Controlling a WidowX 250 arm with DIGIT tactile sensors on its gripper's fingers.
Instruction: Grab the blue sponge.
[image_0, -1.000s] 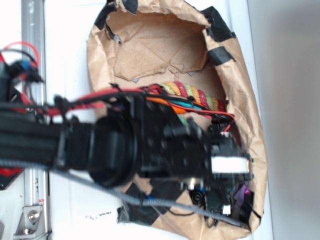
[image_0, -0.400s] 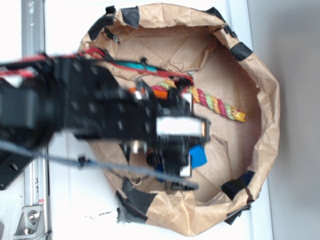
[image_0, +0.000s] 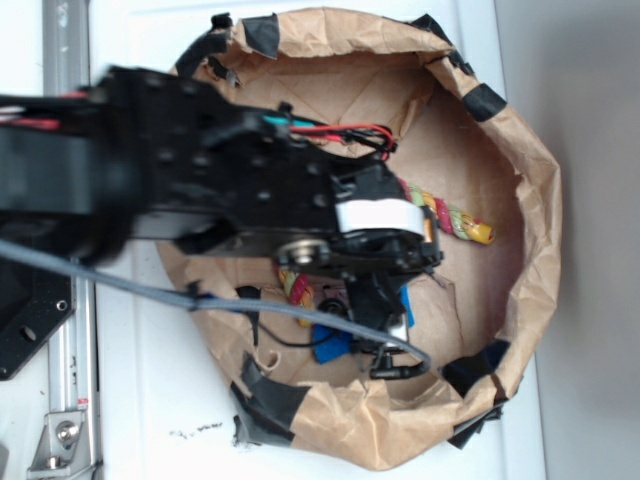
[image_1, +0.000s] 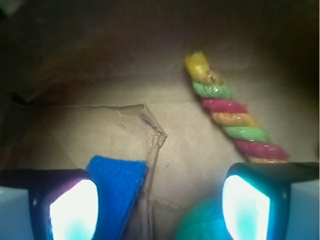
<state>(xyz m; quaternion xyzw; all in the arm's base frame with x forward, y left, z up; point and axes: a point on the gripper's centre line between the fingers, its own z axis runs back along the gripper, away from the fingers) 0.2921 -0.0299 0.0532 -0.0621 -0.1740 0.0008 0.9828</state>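
Next, my gripper grabs the sponge by its short end (image_0: 406, 304) to get the blue sponge out of the paper bag (image_0: 375, 432).
The blue sponge (image_1: 117, 192) lies flat on the brown paper floor of the bag, just inside my left finger pad (image_1: 72, 210). My gripper (image_1: 160, 210) is open, with the sponge's right edge and bare paper in the gap. The right finger pad (image_1: 246, 210) stands over a green ball (image_1: 200, 222). In the exterior view my gripper (image_0: 385, 335) reaches down into the bag. Parts of the blue sponge (image_0: 406, 303) show on both sides of the fingers there; the arm hides the rest of it.
A twisted rope toy (image_1: 235, 115) in yellow, green and red lies beyond the right finger, also the rope toy (image_0: 455, 220) in the exterior view. The crumpled paper bag wall (image_0: 535, 230) with black tape patches rings the gripper. A paper crease (image_1: 155, 132) runs beside the sponge.
The arm has swung across the bag and dropped lower. The gripper now straddles the sponge's place and covers more of it than 0.4 s ago.
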